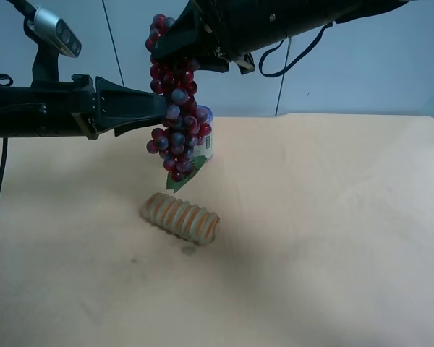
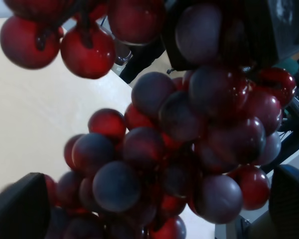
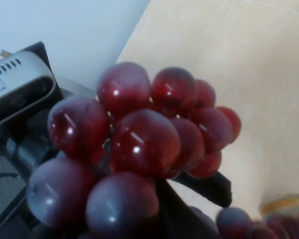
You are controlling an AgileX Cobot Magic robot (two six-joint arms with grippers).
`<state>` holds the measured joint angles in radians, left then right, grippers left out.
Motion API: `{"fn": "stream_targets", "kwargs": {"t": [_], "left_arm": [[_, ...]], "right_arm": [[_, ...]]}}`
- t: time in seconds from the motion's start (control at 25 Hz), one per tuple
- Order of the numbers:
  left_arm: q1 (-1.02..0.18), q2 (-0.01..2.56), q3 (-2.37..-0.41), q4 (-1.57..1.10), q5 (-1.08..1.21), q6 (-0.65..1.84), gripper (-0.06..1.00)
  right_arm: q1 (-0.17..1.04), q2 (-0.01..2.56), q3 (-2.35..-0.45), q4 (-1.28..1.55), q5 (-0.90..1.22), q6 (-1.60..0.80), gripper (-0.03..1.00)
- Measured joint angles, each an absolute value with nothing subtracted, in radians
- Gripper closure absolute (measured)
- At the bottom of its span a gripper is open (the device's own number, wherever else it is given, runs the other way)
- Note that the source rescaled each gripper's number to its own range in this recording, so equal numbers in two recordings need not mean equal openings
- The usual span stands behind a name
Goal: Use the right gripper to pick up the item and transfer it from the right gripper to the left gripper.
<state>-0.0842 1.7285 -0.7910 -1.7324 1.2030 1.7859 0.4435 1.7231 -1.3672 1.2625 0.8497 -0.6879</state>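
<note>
I should next grab the grapes by their middle [image 1: 176,116] with my left gripper, to take them from my right gripper.
The item, a bunch of dark-red and purplish grapes [image 1: 177,108] with a green leaf [image 1: 179,179] at its lower end, hangs above the table. My right gripper [image 1: 175,47] comes in from the left and is shut on the bunch's middle; the grapes [image 3: 139,144] fill the right wrist view. From the exterior high view's left, my left gripper [image 1: 165,108] reaches level with the middle of the bunch. In the left wrist view its fingers [image 2: 17,209] stand wide apart and open, with the grapes [image 2: 179,149] between them.
A ribbed orange-tan roll [image 1: 181,217] lies on the beige table [image 1: 333,231] below the bunch. A white can with a purple top [image 1: 205,144] stands behind the grapes, mostly hidden. The wall rises behind the table's far edge.
</note>
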Motion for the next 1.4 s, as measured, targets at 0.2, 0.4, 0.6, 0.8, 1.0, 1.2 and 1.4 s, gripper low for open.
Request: {"fn": "stream_targets", "kwargs": {"t": [0.2,0.4,0.6,0.8,1.0,1.2,1.4], "left_arm": [[-0.086,1.728,-0.791,-1.732,1.203,1.777,0.14],[-0.127,1.730,-0.828,-1.732,1.203,1.772,0.14],[-0.154,1.733,-0.891,-1.734,1.203,1.749,0.14],[-0.154,1.737,-0.896,-1.734,1.203,1.746,0.14],[-0.154,1.737,-0.896,-1.734,1.203,1.748,0.13],[-0.154,1.740,-0.896,-1.734,1.203,1.748,0.13],[-0.154,1.740,-0.896,-1.734,1.203,1.746,0.16]], "right_arm": [[0.443,1.723,-1.367,1.265,0.821,-0.688,0.97],[0.444,1.732,-1.367,1.299,0.802,-0.688,0.97],[0.466,1.782,-1.367,1.377,0.804,-0.697,0.97],[0.486,1.806,-1.367,1.441,0.798,-0.737,0.97],[0.486,1.806,-1.367,1.506,0.795,-0.793,0.97],[0.486,1.806,-1.367,1.512,0.785,-0.812,0.97],[0.486,1.806,-1.367,1.531,0.761,-0.819,0.97]]}}
